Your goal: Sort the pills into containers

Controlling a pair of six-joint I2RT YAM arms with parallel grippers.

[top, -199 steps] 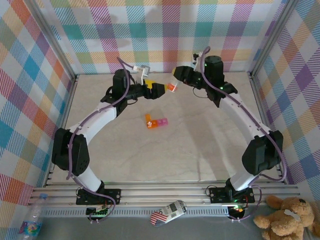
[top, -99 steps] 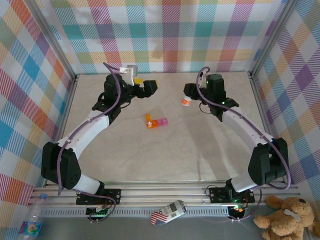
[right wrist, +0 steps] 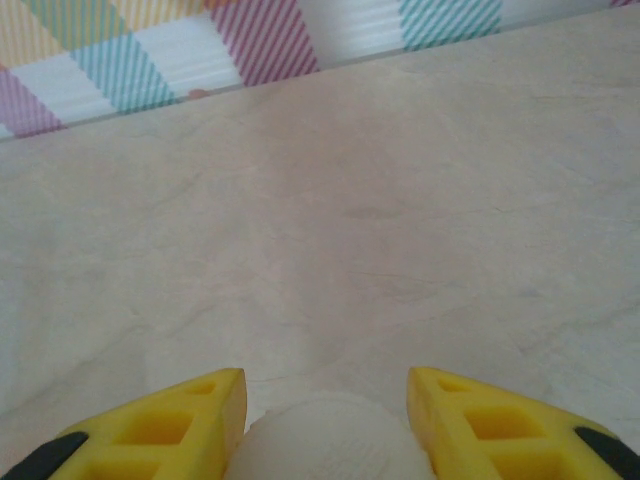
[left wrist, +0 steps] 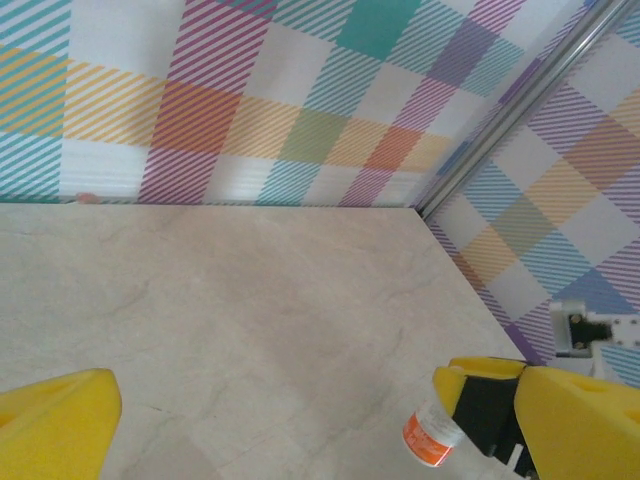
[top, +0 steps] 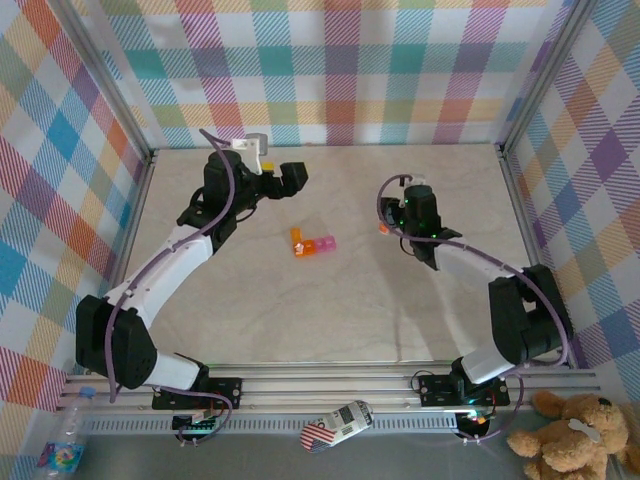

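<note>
I need to keep hold of the small orange bottle (top: 382,228) with my right gripper and lower it about 7 cm first, because it hangs tilted above the table and would tip if I let go now.
The containers (top: 312,243), a short strip of one orange and some pink boxes, lie on the table's middle. My right gripper (top: 386,227) is to their right, low over the table and shut on the small orange bottle (top: 382,228). In the right wrist view the bottle's white cap (right wrist: 325,440) sits between my right gripper's (right wrist: 325,405) yellow fingers. My left gripper (top: 292,177) hangs open behind the containers, holding nothing. In the left wrist view the left gripper (left wrist: 320,430) stands wide open, and the bottle (left wrist: 432,440) shows low right. The pills are out of view.
Plaid walls and metal rails (top: 520,200) close in the table on three sides. Past the front rail lie a water bottle (top: 65,440), a small striped object (top: 338,425) and a teddy bear (top: 575,425).
My right gripper has carried the bottle away from the left gripper, forward and down toward the table. The left gripper has drawn back to the left, still open.
</note>
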